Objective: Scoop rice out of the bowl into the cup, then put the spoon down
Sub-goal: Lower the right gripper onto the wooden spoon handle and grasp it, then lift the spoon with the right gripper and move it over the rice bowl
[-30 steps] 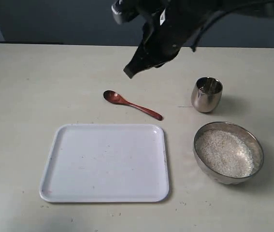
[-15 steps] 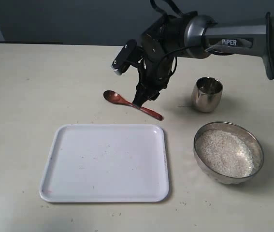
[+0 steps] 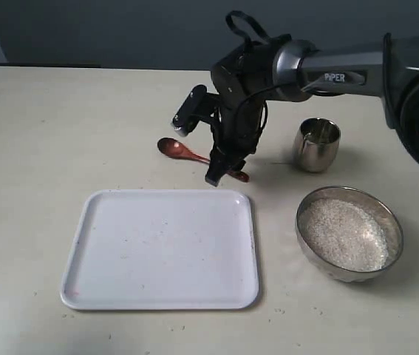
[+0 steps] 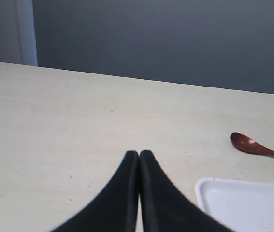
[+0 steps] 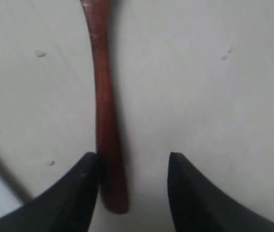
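Note:
The wooden spoon is for scooping rice from the bowl (image 3: 349, 232) into the cup. My right gripper should next take hold of the spoon by its handle end (image 3: 239, 176).
The reddish-brown wooden spoon (image 3: 177, 150) lies on the table behind the tray, handle pointing right. My right gripper (image 3: 224, 176) has come down over the handle end and stands open, the handle (image 5: 108, 145) lying between its fingers, close against one of them. Right of it stands the small steel cup (image 3: 317, 144). The wide steel bowl (image 3: 349, 232) holds a heap of white rice (image 3: 343, 234). My left gripper (image 4: 139, 154) is shut on nothing, high over bare table; the spoon (image 4: 245, 144) shows beyond it.
A white tray (image 3: 161, 248) lies in front of the spoon, its corner (image 4: 238, 203) also in the left wrist view. A few stray grains dot the table near the front edge.
My right arm has dropped from high above the table down to the spoon's handle end, and its open fingers now straddle the handle. Spoon, cup and bowl have not moved.

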